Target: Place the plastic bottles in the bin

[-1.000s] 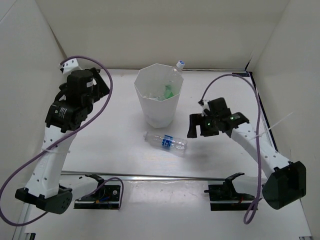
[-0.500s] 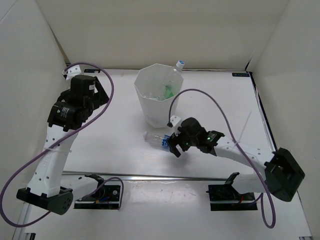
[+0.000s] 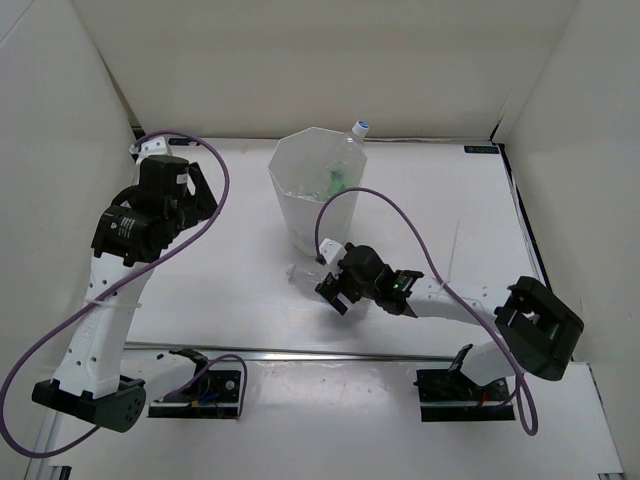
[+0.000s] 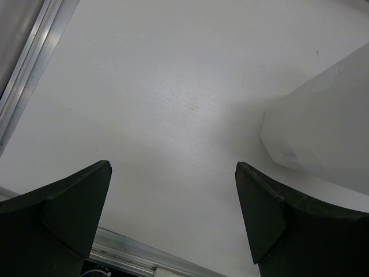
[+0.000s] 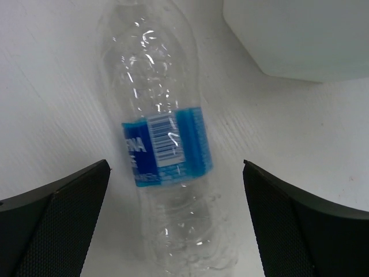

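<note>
My right gripper should go lower before it closes on the bottle, because my open fingers are above the bottle (image 5: 169, 151) between them.
A clear bottle with a blue-and-white label (image 5: 167, 144) lies on the table just in front of the white faceted bin (image 3: 300, 225). My right gripper (image 3: 335, 290) is open and low over this bottle. In the right wrist view my right gripper (image 5: 176, 167) has one finger on each side of the bottle, apart from it. Only the bottle's left end (image 3: 298, 272) shows from above. In the bin a capped clear bottle (image 3: 356, 135) leans over the far rim and a green bottle (image 3: 335, 183) lies inside. My left gripper (image 3: 195, 195) is open and empty, left of the bin.
The bin's lower wall shows in the right wrist view (image 5: 300, 40) and in the left wrist view (image 4: 323, 127). A metal rail (image 3: 320, 352) runs along the near edge. White walls enclose the table on the left, back and right.
My right arm has swung left and down from right of the bin to the lying bottle and now straddles it. My left arm has barely moved.
</note>
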Robot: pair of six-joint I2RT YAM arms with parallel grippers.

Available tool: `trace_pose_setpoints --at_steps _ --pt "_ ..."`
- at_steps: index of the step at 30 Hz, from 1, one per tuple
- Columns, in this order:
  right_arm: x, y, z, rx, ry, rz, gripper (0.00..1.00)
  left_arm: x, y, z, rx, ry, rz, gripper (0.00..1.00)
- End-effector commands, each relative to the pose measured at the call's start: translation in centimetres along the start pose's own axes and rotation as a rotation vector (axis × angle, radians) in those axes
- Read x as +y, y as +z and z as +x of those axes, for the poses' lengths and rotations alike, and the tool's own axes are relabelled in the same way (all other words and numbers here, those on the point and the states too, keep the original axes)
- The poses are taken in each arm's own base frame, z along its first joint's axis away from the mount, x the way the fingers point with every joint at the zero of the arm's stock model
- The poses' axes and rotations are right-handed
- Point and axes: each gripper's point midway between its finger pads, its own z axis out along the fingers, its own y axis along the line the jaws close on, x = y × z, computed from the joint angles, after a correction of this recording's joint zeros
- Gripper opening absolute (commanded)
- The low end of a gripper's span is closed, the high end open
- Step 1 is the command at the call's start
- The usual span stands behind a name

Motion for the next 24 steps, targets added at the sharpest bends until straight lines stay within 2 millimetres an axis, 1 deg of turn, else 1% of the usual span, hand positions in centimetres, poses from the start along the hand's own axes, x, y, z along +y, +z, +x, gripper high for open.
trace_pose_setpoints --at_steps 1,2,4,5,6,7,8,9,10,12,16,17,19,20,21,22,23,24 --pt "-0.4 0.8 -1.4 -0.072 -0.022 0.022 1.0 0.2 -1.2 -0.4 -0.011 0.003 0.028 1.0" --pt "-0.1 1.2 -1.0 -0.059 -0.023 0.01 1.0 0.3 -1.3 -0.2 -0.004 0.016 0.024 1.0" --pt "0.2 1.4 -1.1 -0.057 -0.024 -0.009 1.0 0.2 -1.2 -0.4 -0.004 0.016 0.024 1.0" --pt "0.3 1.6 -0.3 -0.03 -0.026 -0.013 1.0 0.2 -1.2 -0.4 -0.004 0.016 0.024 1.0" --pt "0.4 1.6 -1.0 -0.044 -0.014 -0.02 0.98 0.1 -0.9 -0.3 0.003 0.02 0.02 1.0" --pt "0.5 1.8 -0.5 -0.027 -0.015 -0.023 0.97 0.0 -1.1 -0.6 -0.004 0.016 0.024 1.0" --pt "0.7 1.8 -1.0 -0.037 -0.015 -0.034 0.95 0.0 -1.1 -0.6 -0.004 0.016 0.024 1.0" --pt "0.8 1.8 -1.0 -0.039 -0.015 -0.043 0.94 0.0 -1.1 -0.6 -0.004 0.016 0.024 1.0" --pt "1.0 1.9 -0.4 -0.016 -0.006 -0.046 0.92 0.0 -1.1 -0.6 -0.004 0.016 0.024 1.0" --pt "1.0 2.0 -0.6 -0.011 -0.006 -0.047 0.91 0.1 -0.9 -0.3 0.005 0.02 0.019 1.0" --pt "1.5 2.0 0.3 0.034 0.015 -0.072 0.83 0.6 -1.1 0.3 0.006 0.021 0.018 1.0" --pt "1.5 1.9 0.2 0.041 0.015 -0.073 0.8 0.7 -1.2 0.5 0.005 0.02 0.019 1.0" --pt "1.3 2.0 -0.2 0.054 0.051 -0.058 0.8 0.8 -1.5 0.4 -0.002 0.007 0.023 1.0" --pt "1.4 1.9 0.4 0.09 0.049 -0.063 0.78 0.9 -1.5 0.7 0.0 0.009 0.022 1.0" --pt "1.5 2.0 0.5 0.107 0.065 -0.064 0.75 1.0 -1.3 1.0 0.008 0.013 0.017 1.0" --pt "1.4 2.1 0.2 0.119 0.079 -0.055 0.72 1.1 -1.6 0.9 0.0 0.009 0.022 1.0" --pt "1.5 2.1 0.9 0.157 0.078 -0.059 0.63 1.2 -1.4 1.2 0.008 0.013 0.017 1.0" --pt "1.5 2.0 1.2 0.169 0.088 -0.059 0.58 1.2 -1.4 1.2 0.009 0.013 0.017 1.0"
